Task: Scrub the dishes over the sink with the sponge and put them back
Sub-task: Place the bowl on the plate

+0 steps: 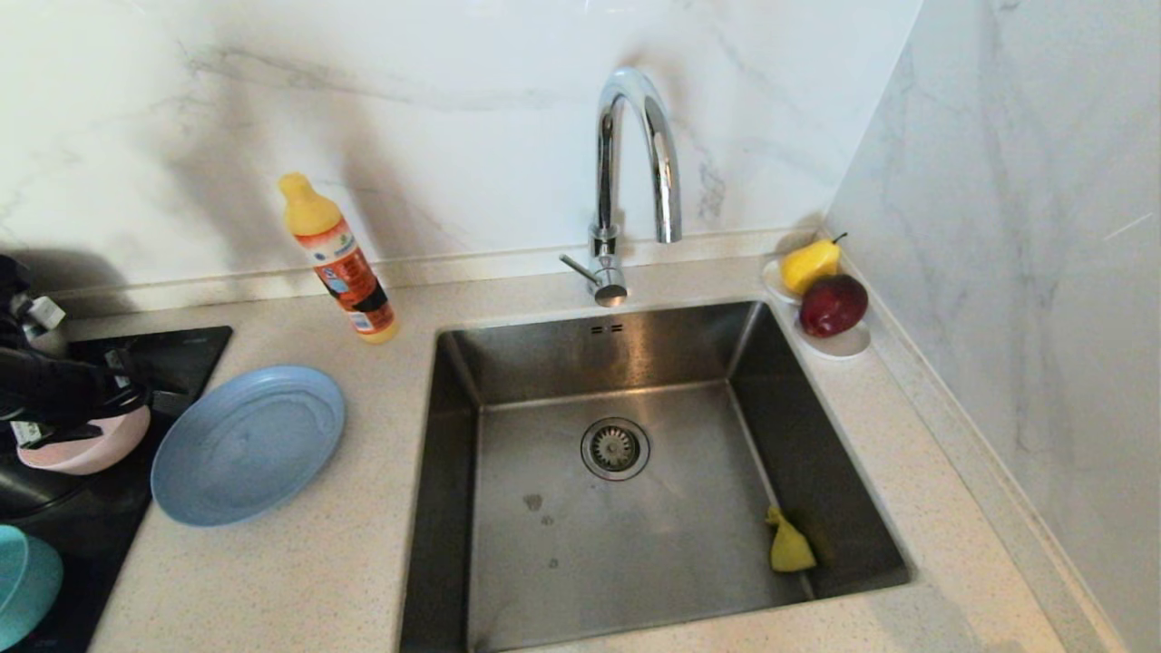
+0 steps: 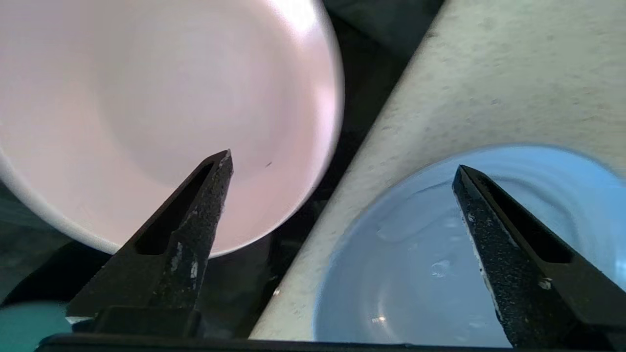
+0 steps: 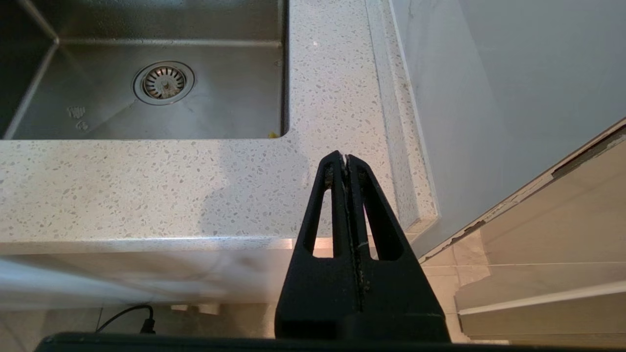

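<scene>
My left gripper is to put the bowl back on the grey-blue plate (image 1: 247, 444), so it should take the pale pink bowl by its rim (image 1: 146, 413) next.
The grey-blue plate (image 1: 247, 444) lies on the counter left of the sink (image 1: 508, 363). The pale pink bowl (image 1: 86, 451) sits upright on the black cooktop (image 1: 172, 349), and a teal bowl (image 1: 23, 585) shows at the near left corner. My left gripper (image 1: 154, 399) hovers open over the gap between pink bowl (image 2: 161, 98) and plate (image 2: 440, 254), holding nothing (image 2: 342, 161). The yellow sponge (image 1: 789, 547) lies in the sink's near right corner. My right gripper (image 3: 345, 157) is shut and empty, parked off the counter's front edge.
A chrome tap (image 1: 635, 163) arches over the sink's back edge. An orange detergent bottle (image 1: 340, 263) stands by the back wall. A pear (image 1: 810, 263) and a red apple (image 1: 833, 304) rest on a white dish (image 1: 843, 345) in the right corner.
</scene>
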Available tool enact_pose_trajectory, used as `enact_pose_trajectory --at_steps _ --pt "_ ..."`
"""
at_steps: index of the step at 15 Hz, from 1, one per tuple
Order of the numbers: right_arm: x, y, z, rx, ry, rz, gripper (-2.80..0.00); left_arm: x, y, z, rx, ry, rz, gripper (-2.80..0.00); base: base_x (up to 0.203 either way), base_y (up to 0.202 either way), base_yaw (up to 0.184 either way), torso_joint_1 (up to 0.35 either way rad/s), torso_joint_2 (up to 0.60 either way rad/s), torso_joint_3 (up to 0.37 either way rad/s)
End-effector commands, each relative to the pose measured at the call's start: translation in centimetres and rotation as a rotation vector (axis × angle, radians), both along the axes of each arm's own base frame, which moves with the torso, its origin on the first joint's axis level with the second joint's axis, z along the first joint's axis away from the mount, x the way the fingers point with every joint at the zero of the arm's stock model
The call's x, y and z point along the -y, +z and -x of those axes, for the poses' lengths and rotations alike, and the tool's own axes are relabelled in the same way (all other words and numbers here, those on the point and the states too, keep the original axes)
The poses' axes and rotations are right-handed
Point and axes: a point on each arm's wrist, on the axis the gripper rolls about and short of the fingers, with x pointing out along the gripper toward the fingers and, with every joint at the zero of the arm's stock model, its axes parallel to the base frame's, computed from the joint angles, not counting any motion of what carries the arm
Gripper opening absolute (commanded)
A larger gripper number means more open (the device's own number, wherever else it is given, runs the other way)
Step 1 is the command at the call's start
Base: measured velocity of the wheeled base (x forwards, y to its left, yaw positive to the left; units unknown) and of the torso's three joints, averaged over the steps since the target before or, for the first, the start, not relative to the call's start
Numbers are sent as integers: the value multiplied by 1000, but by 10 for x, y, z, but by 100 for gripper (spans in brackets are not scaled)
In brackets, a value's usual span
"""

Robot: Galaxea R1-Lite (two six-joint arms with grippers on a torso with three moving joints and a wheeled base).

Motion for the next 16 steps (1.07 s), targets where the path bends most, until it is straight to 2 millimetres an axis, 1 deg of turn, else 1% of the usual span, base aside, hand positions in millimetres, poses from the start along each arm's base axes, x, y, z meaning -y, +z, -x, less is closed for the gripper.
enact_pose_trajectory --at_steps 1,6,9,12,13,16 --pt "0 0 0 1 1 1 -280 -6 -5 -7 0 -11 13 0 0 0 0 0 0 0" --pt "0 0 0 2 -1 1 -280 -14 -20 -20 -23 -28 10 0 0 0 0 0 0 0" --pt "0 0 0 2 -1 1 -280 -17 -31 -24 -46 -28 22 0 0 0 0 0 0 0" --pt "0 0 0 2 -1 1 -280 -18 -35 -26 -50 -29 26 0 0 0 0 0 0 0" --pt "0 0 0 2 -1 1 -280 -18 -36 -27 -51 -29 26 -280 0 0 0 0 0 0" --pt "0 0 0 0 -1 1 -280 -20 -30 -30 -27 -26 12 -280 0 0 0 0 0 0"
